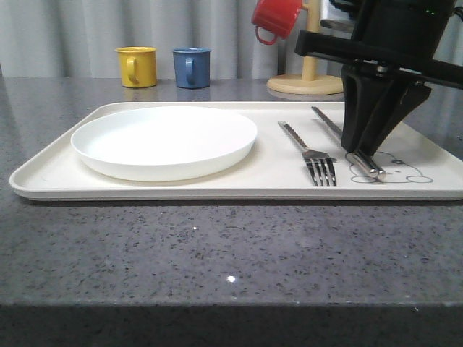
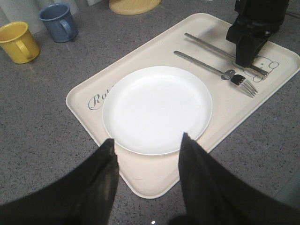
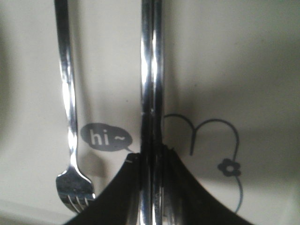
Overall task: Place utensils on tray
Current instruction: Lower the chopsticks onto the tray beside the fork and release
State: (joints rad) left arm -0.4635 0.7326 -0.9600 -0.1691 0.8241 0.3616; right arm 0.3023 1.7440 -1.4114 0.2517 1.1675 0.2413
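Observation:
The metal chopsticks rest on the cream tray in the front view and would lie flat, so I should open my right gripper now.
The cream tray (image 1: 275, 182) lies across the grey counter. On its left part sits the white plate (image 1: 163, 141), and the fork (image 1: 307, 153) lies right of the plate. My right gripper (image 1: 359, 153) is low over the tray's right part, shut on the metal chopsticks (image 1: 329, 123), whose near ends rest on the rabbit drawing. In the right wrist view the chopsticks (image 3: 151, 70) run between the closed fingers of the right gripper (image 3: 151, 157), with the fork (image 3: 68, 93) beside them. My left gripper (image 2: 148, 139) hovers open over a corner of the tray (image 2: 150, 180) beside the plate (image 2: 157, 108), holding nothing.
A yellow mug (image 1: 137, 66) and a blue mug (image 1: 192, 67) stand behind the tray. A red mug (image 1: 276, 18) hangs on a wooden mug stand (image 1: 305, 83) at the back right. Bare speckled counter (image 1: 217, 246) stretches from the tray to the front edge.

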